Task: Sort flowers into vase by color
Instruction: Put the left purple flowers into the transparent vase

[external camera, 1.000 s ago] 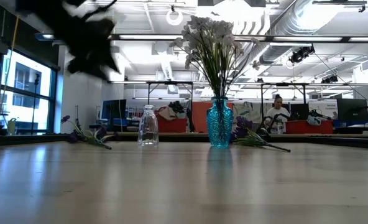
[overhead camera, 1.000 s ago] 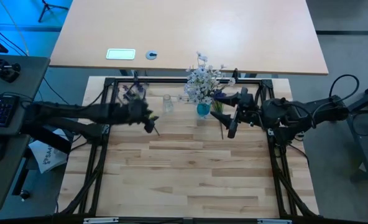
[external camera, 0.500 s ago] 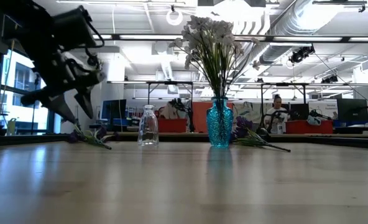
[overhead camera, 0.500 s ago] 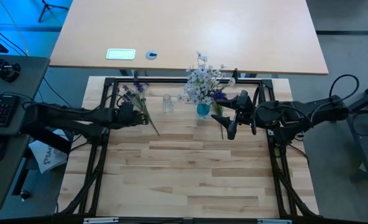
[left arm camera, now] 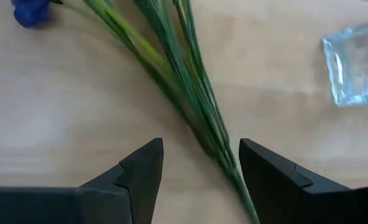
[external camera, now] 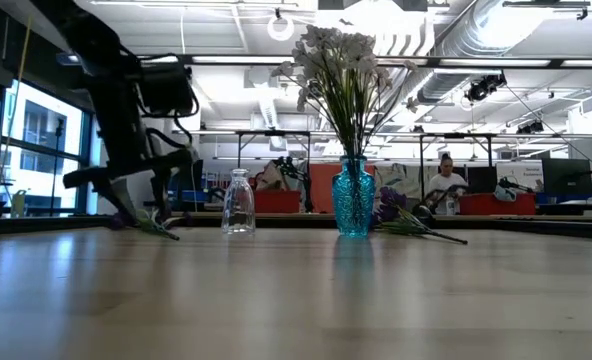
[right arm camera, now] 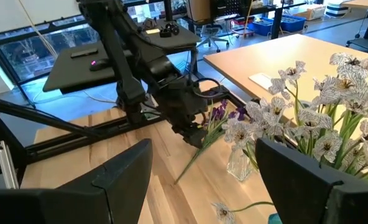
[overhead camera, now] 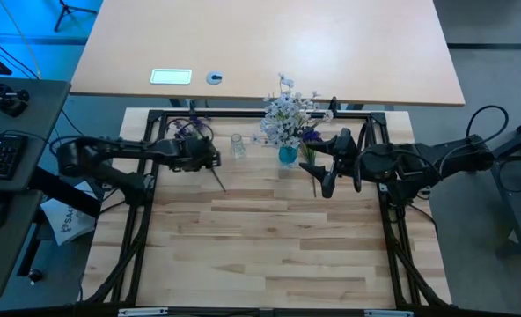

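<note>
The left gripper will next grab the purple flowers by their green stems to sort them into the clear glass vase (overhead camera: 238, 146) (left arm camera: 355, 62).
A bundle of purple sprigs (overhead camera: 193, 134) lies flat on the table at far left, its green stems (left arm camera: 190, 93) running toward the near side. My left gripper (left arm camera: 199, 167) is open and low over those stems, one finger on either side, touching nothing; the low view shows it (external camera: 136, 190) just above the table. A blue vase (overhead camera: 287, 155) stands upright with white sprigs (overhead camera: 287, 114) in it. More purple sprigs (external camera: 408, 221) lie to the vase's right. My right gripper (right arm camera: 202, 171) is open and waits right of the vase (overhead camera: 327, 180).
A small clear glass bottle (overhead camera: 238, 145) stands upright between the left bundle and the blue vase, close to my left gripper (left arm camera: 355, 62). A black frame (overhead camera: 243, 114) runs along the far edge. The near half of the wooden table (overhead camera: 269, 255) holds free room.
My left gripper has come down from high above the table to just over the stems of the left purple bundle, ending a little nearer the clear bottle. The flowers, bottle and vase have stayed where they were.
</note>
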Robot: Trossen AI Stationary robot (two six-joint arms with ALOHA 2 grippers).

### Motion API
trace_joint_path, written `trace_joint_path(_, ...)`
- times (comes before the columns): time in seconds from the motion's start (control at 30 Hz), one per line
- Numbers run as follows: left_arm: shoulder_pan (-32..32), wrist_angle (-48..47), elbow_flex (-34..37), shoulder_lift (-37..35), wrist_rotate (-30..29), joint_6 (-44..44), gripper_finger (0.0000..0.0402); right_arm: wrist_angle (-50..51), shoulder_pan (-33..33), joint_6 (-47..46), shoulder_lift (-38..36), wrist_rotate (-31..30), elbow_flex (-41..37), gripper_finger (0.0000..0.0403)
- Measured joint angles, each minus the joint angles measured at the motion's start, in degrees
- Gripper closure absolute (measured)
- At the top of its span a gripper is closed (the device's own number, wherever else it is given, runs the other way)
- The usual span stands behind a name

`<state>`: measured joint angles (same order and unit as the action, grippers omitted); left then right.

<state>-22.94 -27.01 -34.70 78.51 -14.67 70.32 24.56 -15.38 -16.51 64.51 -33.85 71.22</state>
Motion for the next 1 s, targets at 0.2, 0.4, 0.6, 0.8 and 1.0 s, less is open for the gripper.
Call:
trace_joint_path(0.2,-0.98,0.3,-1.86,6.46,-1.94,4.13,0.0205,1.57,0.0,-0.17,0.0,0.0,0.0,0.0121)
trace_joint_path(0.4,-1.15,0.47,-2.23,10.0,-1.97,9.07,0.0205,2.33,0.0,-0.17,0.06,0.0,-0.02,0.0121)
trace_joint_path(0.6,-1.88,0.76,-2.17,10.0,-1.68,9.19,0.0224,2.45,0.0,-0.17,1.65,0.0,-0.02,0.0121)
trace_joint_path(0.8,-2.29,-0.42,-1.65,7.49,-0.83,4.51,0.0376,2.45,-0.01,-0.19,5.17,1.05,-0.04,0.0121)
trace_joint_path(1.0,-2.22,-1.34,-1.61,-1.29,-5.25,-4.61,0.0396,-0.13,-0.54,0.08,6.08,4.98,-0.07,0.0121)
